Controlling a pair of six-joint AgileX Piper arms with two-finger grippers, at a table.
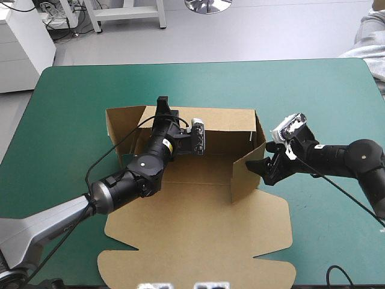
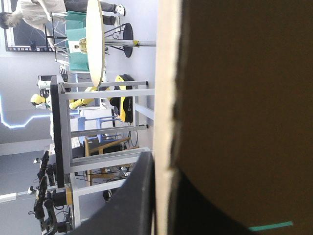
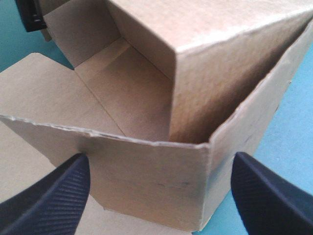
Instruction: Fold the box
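The robot's right gripper next needs to grab the box's side with the folded flap [image 1: 246, 174] by its top edge [image 1: 261, 128], so that it can fold the box.
The brown box [image 1: 198, 229] lies mid-table with its back wall [image 1: 207, 123] and both side walls raised and its lid flat toward the front. My left gripper [image 1: 162, 107] reaches over the back wall's left part and is shut on its top edge. In the left wrist view the board edge [image 2: 164, 98] runs between the two black fingers [image 2: 132, 205] of the gripper [image 2: 164, 171]. My right gripper [image 1: 263, 168] is open just outside the right side wall [image 1: 245, 174]. In the right wrist view this wall's folded flap [image 3: 146, 181] stands ahead of the gripper [image 3: 159, 164], between its spread fingers.
The teal-green cover [image 1: 313, 90] shows on every side of the box but the front. The flat lid's front edge [image 1: 180, 274] comes close to the table's front edge. The left arm crosses the box's left wall [image 1: 120, 129] from the front left.
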